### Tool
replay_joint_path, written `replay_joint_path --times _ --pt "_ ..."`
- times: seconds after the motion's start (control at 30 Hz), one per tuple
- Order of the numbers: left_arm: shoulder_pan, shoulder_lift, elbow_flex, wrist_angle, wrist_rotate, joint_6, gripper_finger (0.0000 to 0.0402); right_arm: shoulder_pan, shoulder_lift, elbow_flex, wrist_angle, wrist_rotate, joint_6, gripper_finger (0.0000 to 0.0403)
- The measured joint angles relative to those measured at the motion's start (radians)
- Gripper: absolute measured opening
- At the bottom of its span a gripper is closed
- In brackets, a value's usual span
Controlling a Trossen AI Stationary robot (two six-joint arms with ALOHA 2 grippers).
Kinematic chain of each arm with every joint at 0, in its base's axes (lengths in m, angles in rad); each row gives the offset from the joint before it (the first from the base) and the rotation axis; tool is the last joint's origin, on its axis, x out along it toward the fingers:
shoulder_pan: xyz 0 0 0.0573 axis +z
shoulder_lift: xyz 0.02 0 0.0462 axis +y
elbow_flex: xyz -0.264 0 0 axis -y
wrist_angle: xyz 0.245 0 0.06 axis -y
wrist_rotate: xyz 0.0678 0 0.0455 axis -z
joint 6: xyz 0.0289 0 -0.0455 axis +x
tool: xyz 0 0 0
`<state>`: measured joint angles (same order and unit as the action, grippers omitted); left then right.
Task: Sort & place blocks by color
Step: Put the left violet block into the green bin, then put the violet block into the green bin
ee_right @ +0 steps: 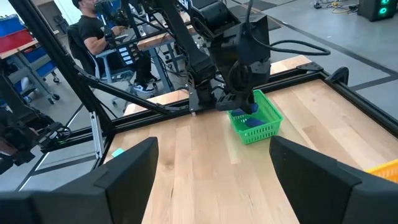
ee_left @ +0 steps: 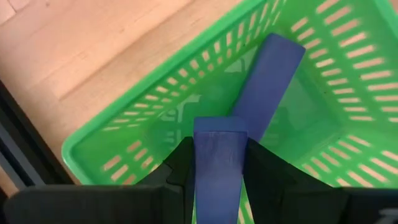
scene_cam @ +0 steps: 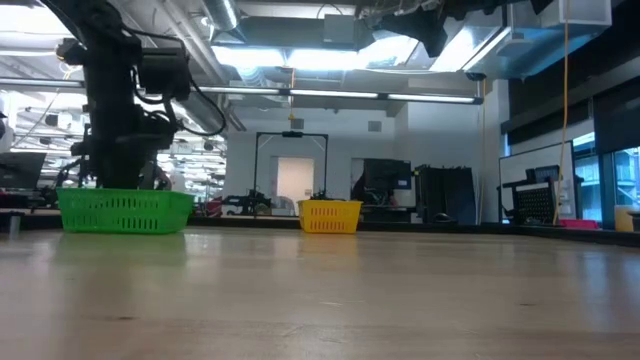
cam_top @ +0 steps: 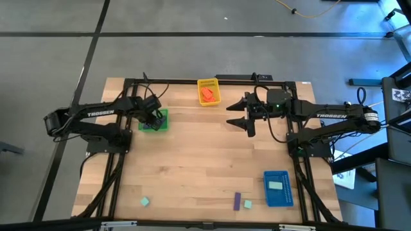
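The left gripper needs to release the block now, because the held block's lower end (ee_left: 220, 126) is inside the green tray's rim (ee_left: 168, 71) and the block would drop in.
My left gripper (cam_top: 153, 119) (ee_left: 219, 155) stands over the green tray (cam_top: 154, 122) (ee_left: 155, 118) (scene_cam: 125, 210) at the table's far left, shut on a purple block (ee_left: 219, 168). A second purple block (ee_left: 268, 78) lies slanted inside that tray, leaning on its wall. My right gripper (cam_top: 247, 115) (ee_right: 214, 180) hangs open over bare table right of the yellow tray (cam_top: 209, 92), which holds orange-red blocks (cam_top: 207, 94). The blue tray (cam_top: 278, 188) holds a mint block (cam_top: 275, 185). A purple block (cam_top: 237, 201) and two mint blocks (cam_top: 247, 204) (cam_top: 145, 201) lie on the table near the front edge. My left gripper pinches the purple block between its two fingers (ee_left: 180, 168), which lie on its two long sides. It comes from above, pointing down into the green tray. The block's free end (ee_left: 219, 127) sticks out past the fingertips, lifted above the tray floor.
The yellow tray (scene_cam: 330, 215) sits at the far edge's middle and the blue tray at the near right. A black frame (cam_top: 128, 83) runs along the table's edges. A person (ee_right: 93, 37) sits beyond the table. The table's middle (cam_top: 199, 154) is bare wood.
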<state>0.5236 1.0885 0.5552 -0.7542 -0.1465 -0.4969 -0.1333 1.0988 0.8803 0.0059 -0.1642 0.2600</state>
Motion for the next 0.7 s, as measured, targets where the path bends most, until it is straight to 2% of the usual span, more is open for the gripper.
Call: replay_joint_path --times 0.13,0.7 --pt "0.000 0.000 -0.002 -0.003 -0.001 0.000 0.0100 0.000 0.000 0.000 0.000 0.000 0.000 0.0311" --pt "0.000 -0.015 0.003 -0.005 -0.015 0.011 0.0219 0.000 0.000 0.000 0.000 -0.001 0.000 0.0311"
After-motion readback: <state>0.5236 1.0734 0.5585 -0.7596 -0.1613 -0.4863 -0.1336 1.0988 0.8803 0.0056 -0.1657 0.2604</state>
